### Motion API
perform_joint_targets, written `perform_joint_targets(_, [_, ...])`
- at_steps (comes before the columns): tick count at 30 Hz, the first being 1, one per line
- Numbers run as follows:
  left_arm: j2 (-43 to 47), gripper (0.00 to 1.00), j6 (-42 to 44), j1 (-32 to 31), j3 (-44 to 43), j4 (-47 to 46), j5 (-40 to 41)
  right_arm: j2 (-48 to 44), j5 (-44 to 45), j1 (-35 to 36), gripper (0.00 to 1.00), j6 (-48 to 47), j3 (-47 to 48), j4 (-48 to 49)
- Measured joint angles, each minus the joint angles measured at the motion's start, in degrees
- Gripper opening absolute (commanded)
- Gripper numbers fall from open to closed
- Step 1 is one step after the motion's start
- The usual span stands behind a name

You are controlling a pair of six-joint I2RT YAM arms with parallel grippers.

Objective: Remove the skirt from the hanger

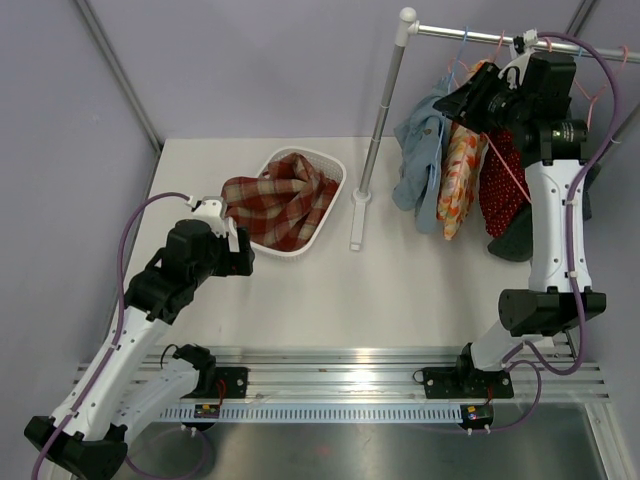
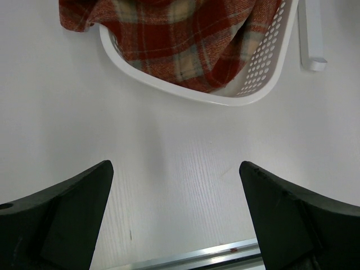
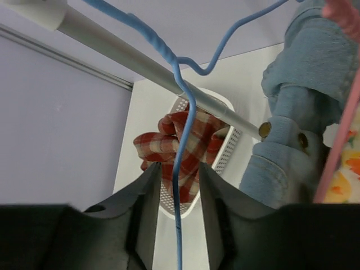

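I should next grab the blue denim garment's basket-facing side with my left gripper and leave the hanger wire free, so that I can pull the garment off the hanger.
Four garments hang from the rail: blue denim, yellow floral, red dotted and dark green. I cannot tell which one is the skirt. My right gripper is up at the rail. In the right wrist view its jaws are narrowed round the blue hanger wire, with a gap on each side. The denim garment hangs just to the right of it. My left gripper is open and empty over the table, near the basket.
A white perforated basket holds red plaid cloth, which drapes over its rim. The rack's pole stands on a foot right of the basket. A pink hanger hangs beside the denim. Purple walls enclose the table.
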State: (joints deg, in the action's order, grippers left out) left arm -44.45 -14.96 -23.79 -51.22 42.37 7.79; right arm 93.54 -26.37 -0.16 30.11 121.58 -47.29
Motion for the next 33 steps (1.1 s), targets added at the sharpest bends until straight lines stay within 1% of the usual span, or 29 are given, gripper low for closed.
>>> perform_joint_targets(2, [0.0, 0.99, -0.02, 0.0, 0.0, 0.0, 0.0, 0.52, -0.37, 0.59, 0.28, 0.39, 0.0, 1.25])
perform_joint_targets(4, [-0.11, 0.99, -0.04, 0.0, -0.02, -0.02, -0.02, 0.85, -0.79, 1.36, 0.08, 0.46, 0.0, 2.08])
perform_joint_targets(5, [-0.33, 0.99, -0.04, 0.0, -0.09, -0.04, -0.02, 0.94, -0.79, 1.6, 0.01, 0.48, 0.0, 2.16])
perform_joint_targets(6, [-0.68, 0.99, -0.09, -0.02, -0.2, -0.07, -0.07, 0.94, -0.74, 1.73, 0.0, 0.5, 0.0, 2.08])
perform_joint_targets(10, [-4.61, 0.99, -1.33, -2.16, -2.78, -1.75, -0.68, 0.94, -0.79, 1.88, 0.0, 0.48, 0.0, 1.77])
perform_joint_targets(14, [-11.89, 0.99, -1.51, -7.1, -9.35, -8.22, -2.45, 0.94, -1.03, 1.88, 0.0, 0.02, 0.04, 1.68])
perform_joint_targets(16, [-16.28, 0.99, -1.22, -8.46, -13.22, -14.27, -6.32, 1.2, -1.36, 1.88, 0.0, -0.26, 1.25, 0.42])
perform_joint_targets(19, [-23.06, 0.99, -0.92, -9.27, -18.38, -23.89, -14.08, 2.43, -1.92, 1.88, 0.0, -0.44, 5.64, -2.8])
perform_joint_targets(22, [-29.75, 0.99, -0.61, -10.29, -23.28, -32.13, -20.09, 2.78, -2.91, 1.88, 0.0, -0.26, 9.01, -4.94])
perform_joint_targets(26, [-38.62, 0.99, -0.72, -11.74, -29.7, -39.58, -26.32, 2.43, -4.39, 1.92, 0.0, 0.74, 10.84, -5.31])
perform_joint_targets(30, [-43.67, 0.99, -2.36, -13.4, -30.71, -45.35, -31.39, 1.27, -5.01, 1.92, 0.0, 1.68, 10.51, -4.96])
perform_joint_targets(33, [-46.14, 0.99, -2.43, -15.78, -31.21, -47.36, -32.46, -0.02, -5.92, 1.92, 0.0, 2.38, 9.86, -4.85])
